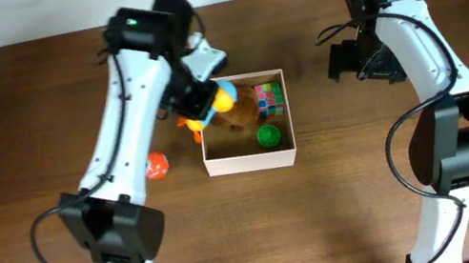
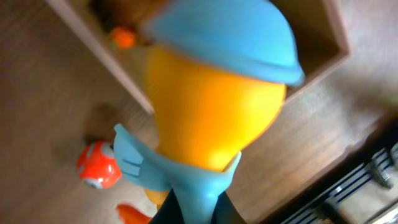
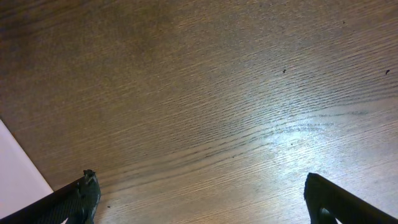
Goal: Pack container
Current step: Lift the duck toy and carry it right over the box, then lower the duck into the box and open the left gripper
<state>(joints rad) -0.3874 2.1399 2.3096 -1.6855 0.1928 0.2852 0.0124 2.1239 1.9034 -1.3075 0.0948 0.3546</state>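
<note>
My left gripper should move the duck toy (image 2: 214,106) about 3 cm to the right and lower it about 10 cm inside the container first, before opening. The duck toy's lower part is outside the container, so the duck toy would land across the container's side if I opened now.
The container (image 1: 249,159) is a shallow cream-walled box with a tan floor at the table's middle. Inside lie a colourful cube (image 1: 269,97), a green round toy (image 1: 268,134) and a brown toy (image 1: 241,111). My left gripper (image 1: 199,107) is shut on a yellow and blue duck toy (image 2: 214,106) and holds it over the container's left wall; the toy also shows in the overhead view (image 1: 221,97). The container's wall shows in the left wrist view (image 2: 102,53). My right gripper (image 3: 202,193) is open and empty above bare wood, right of the container.
An orange and white ball (image 1: 157,166) lies on the table left of the container, also in the left wrist view (image 2: 97,164). A white edge (image 3: 18,174) shows at the lower left of the right wrist view.
</note>
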